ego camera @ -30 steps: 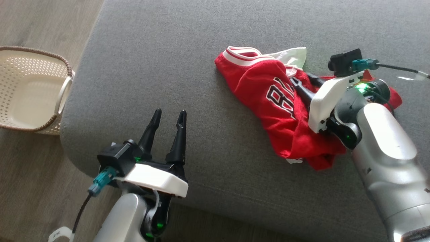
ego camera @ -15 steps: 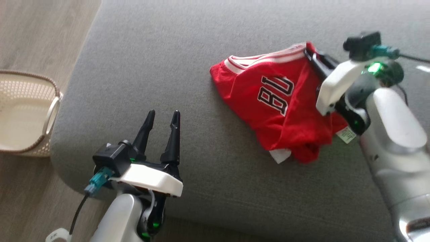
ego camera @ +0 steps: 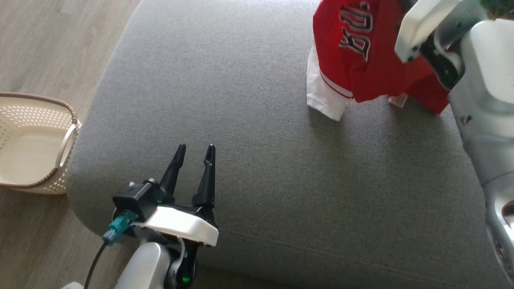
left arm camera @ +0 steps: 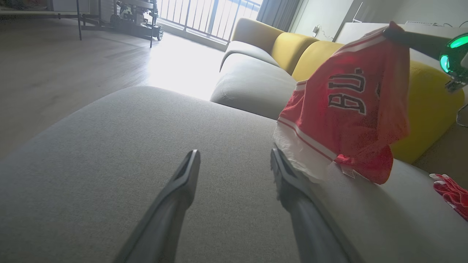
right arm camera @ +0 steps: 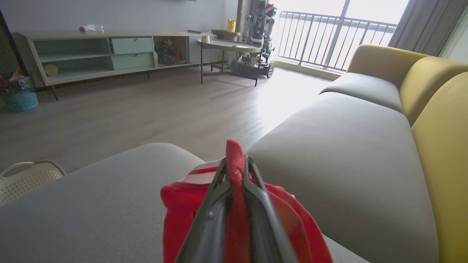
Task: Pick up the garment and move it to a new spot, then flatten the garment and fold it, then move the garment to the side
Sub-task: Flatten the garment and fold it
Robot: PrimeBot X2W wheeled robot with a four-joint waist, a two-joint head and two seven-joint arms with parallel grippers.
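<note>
The white sleeve sticks out below the red cloth (ego camera: 354,62), which hangs bunched, so the robot's left gripper should pinch the sleeve's loose hem corner (ego camera: 312,102) next.
The garment (ego camera: 353,48) is a red jersey with white trim and black letters. It hangs bunched from my right gripper (right arm camera: 236,164), which is shut on a fold of its red cloth. In the left wrist view the garment (left arm camera: 351,109) dangles over the grey sofa cushion (left arm camera: 128,146), its white lower edge close to the surface; whether it touches I cannot tell. The right wrist housing (ego camera: 421,24) sits at the top right of the head view. My left gripper (ego camera: 196,148) is open and holds nothing, low over the cushion's near left corner, well apart from the garment.
A cream woven basket (ego camera: 68,136) stands on the wooden floor left of the cushion. Yellow sofa backs (left arm camera: 431,109) rise behind the garment, with more grey seats (right arm camera: 358,91) beyond. A small red-and-white item (left arm camera: 451,190) lies at the far right.
My right gripper closed on the garment and lifted it off the cushion, carrying it up and away toward the far right. The head view shifted. The left gripper stayed open in place.
</note>
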